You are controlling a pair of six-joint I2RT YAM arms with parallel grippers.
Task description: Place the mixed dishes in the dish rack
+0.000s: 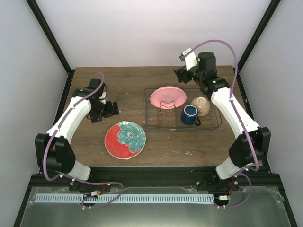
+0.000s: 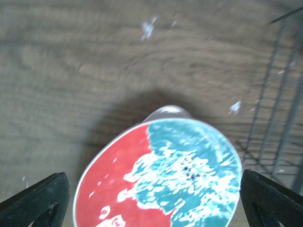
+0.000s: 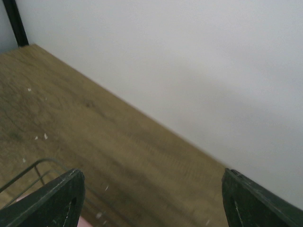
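The left gripper grabs the red plate (image 2: 156,179) by its near red rim (image 2: 81,201) next, which leaves the plate's rim by the rack free for my right gripper.
The red plate with teal flower pattern (image 1: 125,139) rests raised on a pale object on the table, left of the dish rack (image 1: 208,127). In the rack, the pink plate (image 1: 168,97) leans at the back left, the dark blue mug (image 1: 190,115) sits in front and the cream bowl (image 1: 201,106) lies on its side at the right. My left gripper (image 1: 111,109) is open and empty, behind and left of the red plate (image 2: 156,179), which fills the space between its fingers (image 2: 38,201). A pale rim (image 2: 168,111) peeks from behind it. My right gripper (image 1: 180,73) is open and empty, above the rack's back edge.
The rack's wires (image 2: 284,94) stand just right of the red plate. The right wrist view shows a rack corner (image 3: 28,170), bare wood and the white back wall (image 3: 189,56). Black frame posts stand at the table's back corners.
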